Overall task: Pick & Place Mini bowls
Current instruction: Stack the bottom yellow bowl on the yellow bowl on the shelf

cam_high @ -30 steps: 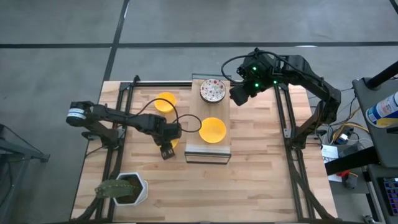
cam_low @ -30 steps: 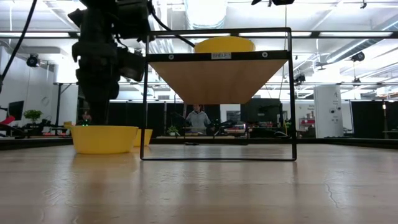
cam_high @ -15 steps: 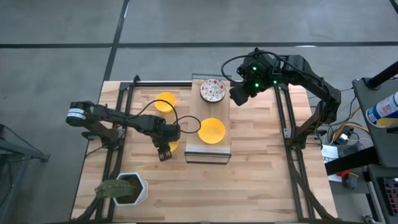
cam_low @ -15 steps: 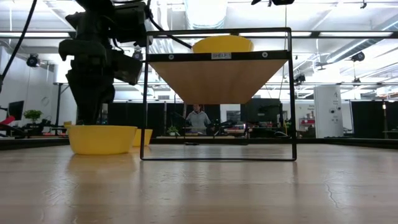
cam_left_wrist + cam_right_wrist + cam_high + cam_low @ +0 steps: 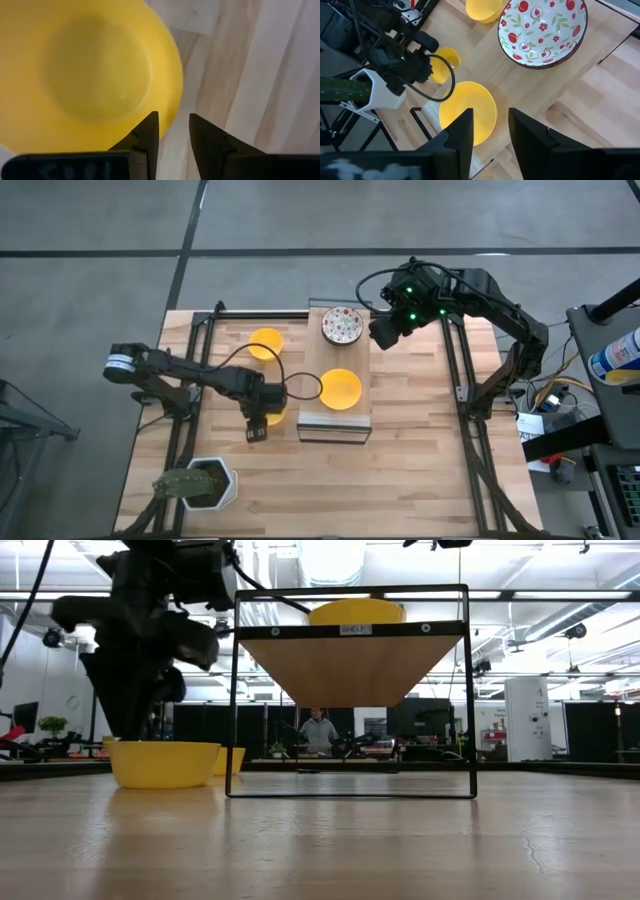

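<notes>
My left gripper will grab the mini bowl by its rim [image 5: 266, 420] [image 5: 166, 123] next. It will then move this mini bowl onto the yellow bowl on the wooden shelf.
A yellow mini bowl [image 5: 274, 414] [image 5: 165, 762] [image 5: 95, 75] sits on the table left of the wire shelf. My left gripper [image 5: 255, 430] [image 5: 171, 122] is at its near-left rim, open, with one finger over the inside and one outside the rim. A second yellow bowl [image 5: 265, 344] [image 5: 232, 760] stands farther back on the table. On the shelf top rest a third yellow bowl [image 5: 341, 389] [image 5: 467, 112] and a white bowl with a red-green pattern [image 5: 342, 326] [image 5: 542, 30]. My right gripper [image 5: 383, 333] [image 5: 491, 117] hovers open, right of the patterned bowl.
The shelf [image 5: 350, 660] is a wooden board on a thin black frame, at the table's middle. A white hexagonal pot with a cactus [image 5: 205, 483] [image 5: 380, 92] stands at the near left corner. Black arm frames run along both table sides. Bare wood lies right of the shelf.
My left gripper has moved a little toward the table's near left corner and tipped, staying at the same height at the near-left rim of the yellow bowl. The right arm has kept still.
</notes>
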{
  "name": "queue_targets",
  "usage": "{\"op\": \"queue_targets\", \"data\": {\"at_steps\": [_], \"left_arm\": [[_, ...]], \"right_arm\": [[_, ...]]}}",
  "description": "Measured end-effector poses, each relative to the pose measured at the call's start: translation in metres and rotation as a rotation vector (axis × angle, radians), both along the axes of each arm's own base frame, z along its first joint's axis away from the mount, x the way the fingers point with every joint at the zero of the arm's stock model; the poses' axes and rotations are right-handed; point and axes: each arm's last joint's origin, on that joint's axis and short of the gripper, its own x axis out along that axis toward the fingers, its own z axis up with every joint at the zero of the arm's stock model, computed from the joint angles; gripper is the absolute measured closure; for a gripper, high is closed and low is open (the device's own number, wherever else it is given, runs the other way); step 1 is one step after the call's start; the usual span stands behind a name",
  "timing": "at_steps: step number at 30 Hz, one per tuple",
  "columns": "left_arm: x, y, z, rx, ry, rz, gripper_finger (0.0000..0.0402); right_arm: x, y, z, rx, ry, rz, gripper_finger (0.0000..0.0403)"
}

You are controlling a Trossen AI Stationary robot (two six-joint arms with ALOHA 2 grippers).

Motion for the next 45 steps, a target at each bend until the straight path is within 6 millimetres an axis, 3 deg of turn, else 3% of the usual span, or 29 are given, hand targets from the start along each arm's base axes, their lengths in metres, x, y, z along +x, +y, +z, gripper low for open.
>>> {"op": "queue_targets", "data": {"at_steps": [12, 26, 29, 33, 36, 40, 45], "left_arm": [[0.002, -0.002, 0.000, 0.034, -0.063, -0.173, 0.0301], [-0.003, 0.000, -0.017, 0.073, -0.069, -0.174, 0.0302], [-0.003, 0.000, -0.017, 0.079, -0.067, -0.172, 0.0320], [-0.002, 0.000, -0.018, 0.082, -0.074, -0.162, 0.0381], [-0.002, 0.001, -0.017, 0.083, -0.074, -0.140, 0.0393], [-0.005, 0.001, -0.010, 0.079, -0.026, -0.110, 0.0398], [-0.012, 0.002, 0.020, 0.065, -0.020, -0.085, 0.0401]], "right_arm": [[0.001, 0.000, 0.001, -0.004, -0.014, 0.000, 0.0289], [0.002, -0.001, 0.001, -0.008, -0.020, -0.001, 0.0298], [0.002, -0.001, 0.001, -0.010, -0.021, 0.001, 0.0298], [0.002, -0.001, 0.002, -0.012, -0.027, 0.001, 0.0298], [0.003, -0.001, 0.003, -0.016, -0.041, 0.001, 0.0298], [0.003, -0.001, 0.003, -0.017, -0.044, 0.001, 0.0298], [0.003, -0.001, 0.003, -0.019, -0.044, 0.003, 0.0298]]}}
